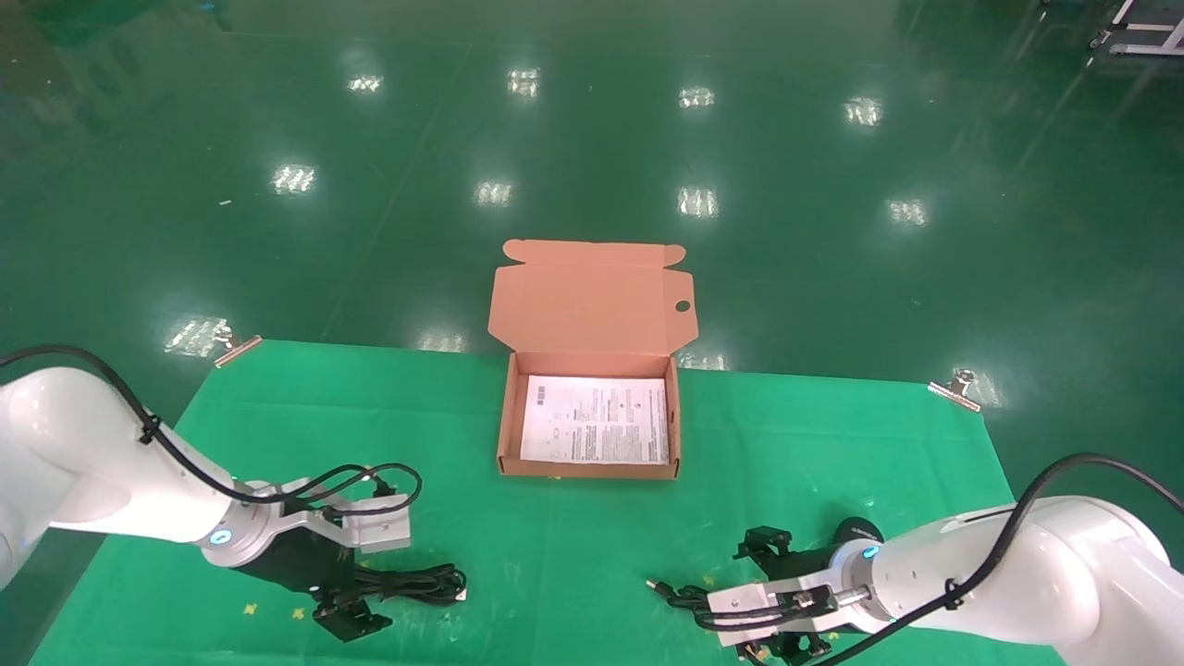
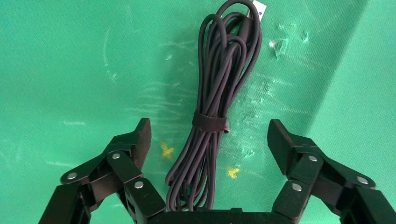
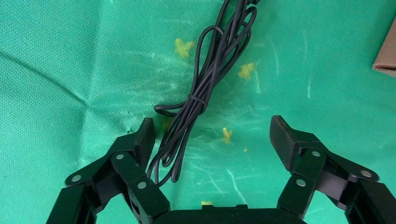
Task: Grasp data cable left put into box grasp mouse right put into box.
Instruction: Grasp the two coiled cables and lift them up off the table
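Both fingers of my right gripper reach down to the green cloth on either side of the bundled cord, so my right gripper closes on the cord next.
The data cable (image 2: 219, 93), a black strapped bundle with a white end piece, lies on the green cloth at the front left (image 1: 416, 585). My left gripper (image 2: 210, 135) is open and straddles the bundle's near end without touching it (image 1: 361, 573). The mouse (image 1: 858, 529) is a black shape half hidden behind my right wrist. Its thin cord (image 3: 196, 98) lies bundled on the cloth. My right gripper (image 3: 210, 135) is open and empty over the cord's end (image 1: 772, 592); the cord lies by one finger. The box (image 1: 507, 435) stands open in the middle with a white sheet inside.
The box's flap lid (image 1: 587, 296) stands up at the back, with a round hole. A corner of the box (image 3: 385, 56) shows in the right wrist view. The green cloth (image 1: 277, 416) ends at the table's far edge, held by metal clips (image 1: 236, 347).
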